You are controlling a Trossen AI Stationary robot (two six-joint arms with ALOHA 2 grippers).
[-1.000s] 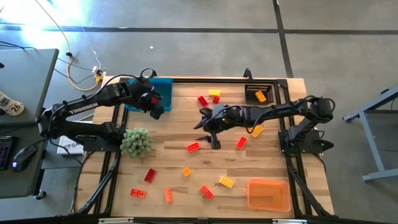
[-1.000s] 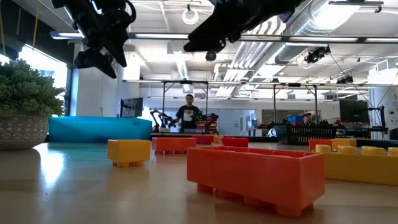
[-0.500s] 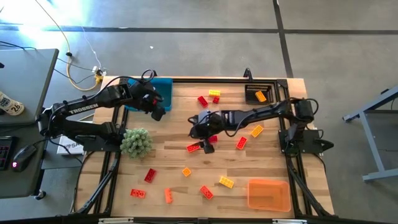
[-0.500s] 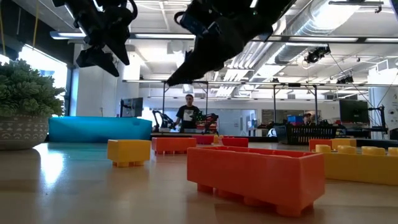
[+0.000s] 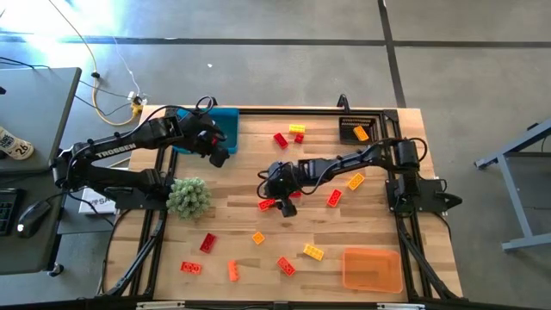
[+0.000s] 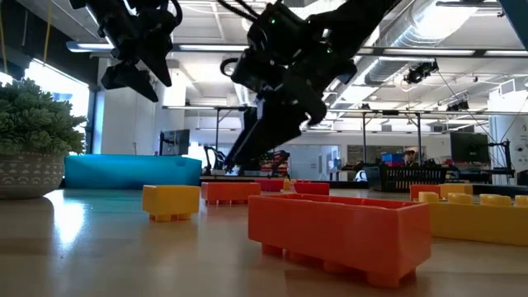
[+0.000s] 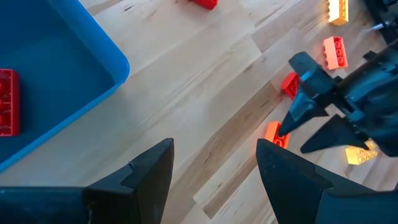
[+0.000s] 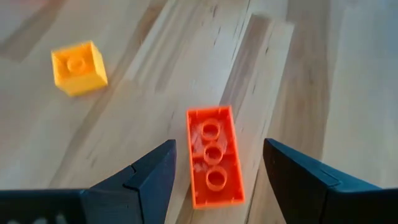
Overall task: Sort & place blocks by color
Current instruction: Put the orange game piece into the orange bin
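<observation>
I should lower first; my right fingers would miss the orange brick.
An orange brick point(image 8: 214, 155) lies flat on the table, studs down. My right gripper point(image 8: 217, 148) is open and hangs low over it, one finger on either side, with a gap to each. In the high view the right gripper point(image 5: 274, 198) is at mid-table above that orange brick point(image 5: 266, 205). My left gripper point(image 5: 219, 153) is open, held high by the near edge of the blue bin point(image 5: 222, 122), and holds nothing. One red brick point(image 7: 6, 102) lies in the blue bin point(image 7: 56, 81). Other red, orange and yellow bricks are scattered over the table.
A small yellow-orange block point(image 8: 78, 67) lies near the orange brick. A green plant clump point(image 5: 189, 196) stands at the left edge. A black bin point(image 5: 357, 129) with an orange brick sits far right, and an orange bin point(image 5: 372, 269) near right. Bricks point(image 6: 338, 231) crowd the near edge.
My right gripper has travelled toward the table's left and a little nearer, coming down from high above the table until it is low over the orange brick, its fingers tipped downward. The left arm has kept still. No brick has moved.
</observation>
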